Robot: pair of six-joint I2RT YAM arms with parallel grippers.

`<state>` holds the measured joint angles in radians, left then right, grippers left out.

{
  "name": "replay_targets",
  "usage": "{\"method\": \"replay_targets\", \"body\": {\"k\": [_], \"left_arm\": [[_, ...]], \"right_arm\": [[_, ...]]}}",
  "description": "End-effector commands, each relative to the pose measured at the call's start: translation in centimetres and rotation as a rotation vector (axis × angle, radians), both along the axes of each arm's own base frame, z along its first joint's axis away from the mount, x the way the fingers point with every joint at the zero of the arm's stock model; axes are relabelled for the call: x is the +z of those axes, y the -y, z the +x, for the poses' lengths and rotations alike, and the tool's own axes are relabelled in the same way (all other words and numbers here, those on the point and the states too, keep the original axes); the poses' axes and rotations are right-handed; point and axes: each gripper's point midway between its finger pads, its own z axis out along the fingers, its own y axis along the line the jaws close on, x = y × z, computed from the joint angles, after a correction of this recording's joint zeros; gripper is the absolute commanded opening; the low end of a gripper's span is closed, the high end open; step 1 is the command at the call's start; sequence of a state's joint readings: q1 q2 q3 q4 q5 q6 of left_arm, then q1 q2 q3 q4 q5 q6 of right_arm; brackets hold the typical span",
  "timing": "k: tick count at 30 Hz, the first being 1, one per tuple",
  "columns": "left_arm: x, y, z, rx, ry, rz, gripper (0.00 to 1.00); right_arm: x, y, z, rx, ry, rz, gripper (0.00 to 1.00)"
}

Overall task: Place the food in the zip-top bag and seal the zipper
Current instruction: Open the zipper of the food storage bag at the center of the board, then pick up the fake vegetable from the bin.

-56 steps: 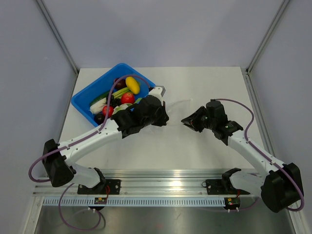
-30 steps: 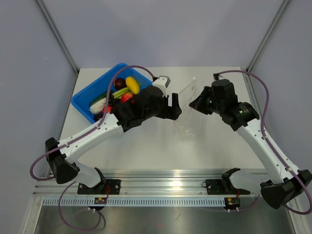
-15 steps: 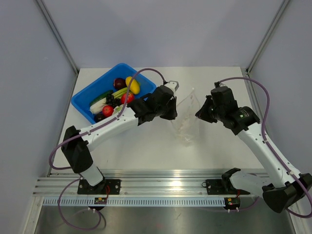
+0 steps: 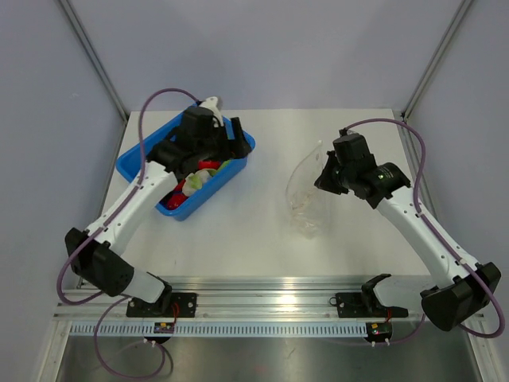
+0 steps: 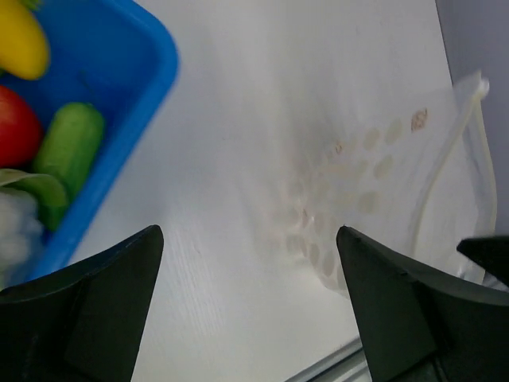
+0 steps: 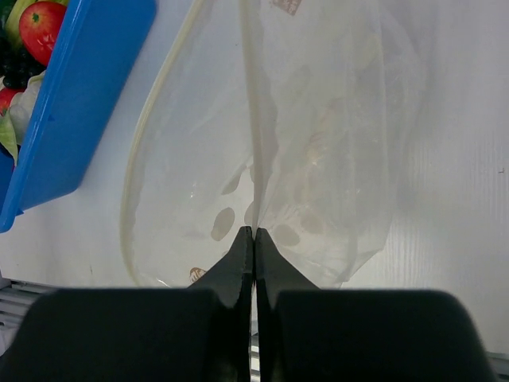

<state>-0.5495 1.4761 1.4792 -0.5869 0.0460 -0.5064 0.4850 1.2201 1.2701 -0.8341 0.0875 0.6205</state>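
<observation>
The cauliflower's body should stay free to go into the zip-top bag [image 4: 306,203], so I need to grab the cauliflower by its green leaf [image 4: 210,173] with my left gripper next.
The zip-top bag [image 4: 306,203] is clear with white dots and hangs from my right gripper [image 4: 323,170], its mouth spread open toward the left. In the right wrist view that gripper [image 6: 254,231] is shut on the bag [image 6: 334,151] at its zipper [image 6: 252,119]. The food lies in the blue tub [image 4: 137,161]: a red tomato [image 4: 208,165] and white cauliflower [image 4: 196,181] show beside my arm. My left gripper [image 4: 235,132] hovers open over the tub's right corner. Its wrist view shows the gripper [image 5: 248,232] empty, with yellow pepper [image 5: 20,40], tomato [image 5: 12,123] and bag [image 5: 374,183].
The blue tub [image 5: 119,56] sits at the table's back left, the bag about a hand's width to its right. Bare white tabletop [image 4: 238,231] lies between them. An aluminium rail [image 4: 270,306] runs along the near edge, and grey walls enclose the sides.
My left arm has swung away from the bag, back left over the tub, and its gripper is open. The right gripper keeps holding the bag's edge, now a little higher.
</observation>
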Motion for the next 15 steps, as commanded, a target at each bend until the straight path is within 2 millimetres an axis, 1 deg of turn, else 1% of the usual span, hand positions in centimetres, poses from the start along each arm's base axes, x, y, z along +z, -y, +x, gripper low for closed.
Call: {"method": "replay_targets", "body": {"k": [1,2,3,5,6,7,8,10,11,12,13,15], "left_arm": [[1.2,-5.3,0.8,0.149,-0.017,-0.016,0.86],[0.3,-6.9,1.2,0.205,-0.049,0.009,0.84],[-1.5,-10.1,1.8,0.328,-0.107,0.063,0.84],[-3.6,-12.6,1.9,0.409,-0.171,0.11,0.82],[-5.0,-13.7,2.1,0.435,-0.214,0.126,0.83],[-6.1,-14.0,1.9,0.443,-0.242,0.143,0.85],[-6.8,-14.3,1.9,0.452,-0.26,0.155,0.9],[-8.9,-14.7,1.5,0.461,-0.317,0.195,0.94],[-9.6,-14.9,1.4,0.468,-0.334,0.211,0.99],[-10.1,-15.0,1.4,0.475,-0.344,0.222,0.99],[-11.5,-15.4,1.1,0.481,-0.373,0.25,0.99],[-12.7,-16.1,0.8,0.506,-0.397,0.297,0.97]], "right_arm": [[1.4,-1.1,0.7,0.034,0.057,0.022,0.0],[1.4,-1.1,0.7,0.035,0.055,0.022,0.0],[1.3,-1.2,0.7,0.037,0.052,0.023,0.0],[1.2,-1.2,0.7,0.035,0.051,0.023,0.0],[1.1,-1.3,0.7,0.039,0.046,0.022,0.0],[1.1,-1.3,0.7,0.039,0.045,0.024,0.0],[1.1,-1.3,0.7,0.039,0.045,0.024,0.0],[1.0,-1.5,0.7,0.042,0.042,0.028,0.0],[0.9,-1.5,0.8,0.042,0.039,0.027,0.0],[0.9,-1.6,0.8,0.044,0.037,0.031,0.0],[1.0,-1.7,0.8,0.044,0.036,0.036,0.0],[0.9,-1.9,0.7,0.047,0.033,0.042,0.0]]}}
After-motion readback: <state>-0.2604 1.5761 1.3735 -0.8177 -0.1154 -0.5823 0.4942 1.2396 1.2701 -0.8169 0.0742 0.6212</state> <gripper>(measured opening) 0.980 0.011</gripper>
